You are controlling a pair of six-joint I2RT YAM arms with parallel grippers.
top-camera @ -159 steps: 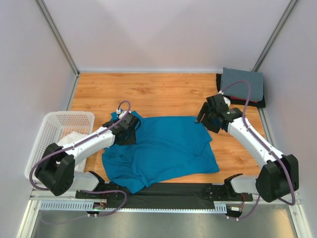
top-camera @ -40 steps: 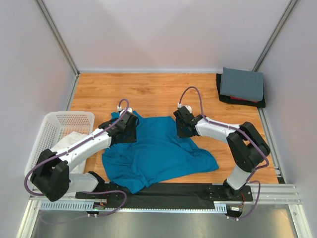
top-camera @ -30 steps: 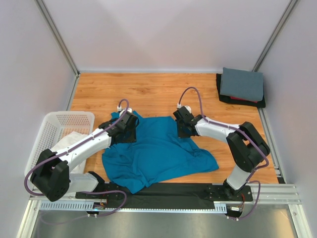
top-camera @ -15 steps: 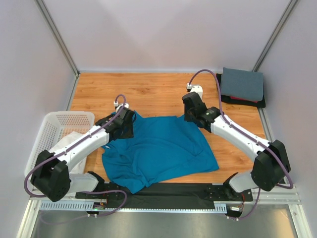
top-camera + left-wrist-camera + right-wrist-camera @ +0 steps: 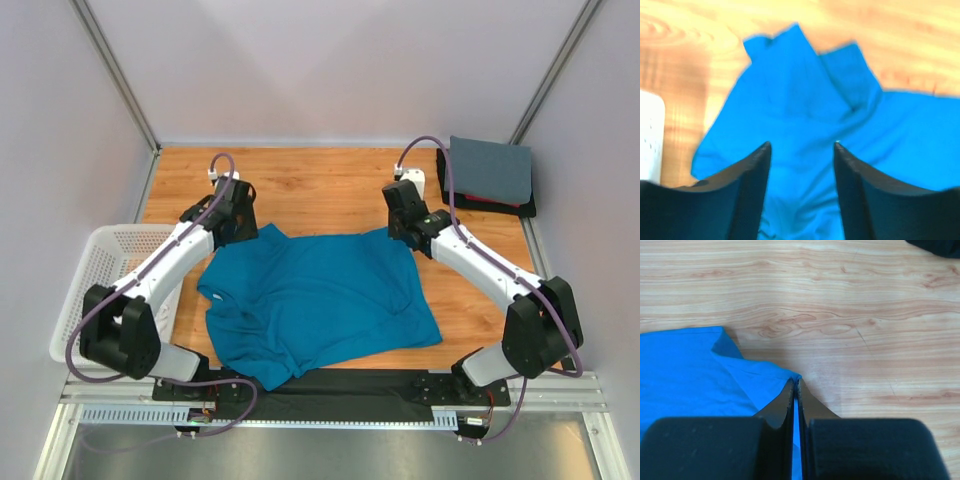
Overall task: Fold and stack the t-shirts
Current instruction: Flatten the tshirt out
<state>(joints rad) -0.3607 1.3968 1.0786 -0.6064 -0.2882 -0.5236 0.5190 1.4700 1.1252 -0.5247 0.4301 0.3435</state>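
I need to flatten the shirt out, so my left gripper should next grab the teal-blue t-shirt's free far corner (image 5: 792, 39), opposite my right gripper.
A teal-blue t-shirt (image 5: 320, 300) lies spread on the wooden table, still wrinkled at its near edge. My right gripper (image 5: 398, 236) is shut on its back right corner; in the right wrist view the pinched blue edge (image 5: 765, 377) shows at the gripper's (image 5: 796, 382) closed tips. My left gripper (image 5: 238, 222) hovers over the shirt's back left corner, open and holding nothing. In the left wrist view its fingers (image 5: 751, 172) stand apart above the blue cloth (image 5: 805, 110). A folded slate-grey t-shirt (image 5: 488, 168) tops a stack at the back right, over dark and red cloth (image 5: 500, 204).
A white mesh laundry basket (image 5: 105, 250) stands at the table's left edge, partly under my left arm; its corner (image 5: 650, 135) shows in the left wrist view. Grey walls enclose the table on three sides. Bare wood (image 5: 320, 185) lies behind the teal shirt.
The left gripper, already open, rose and moved toward the back. The right gripper pulled its corner toward the back right, spreading the shirt flatter.
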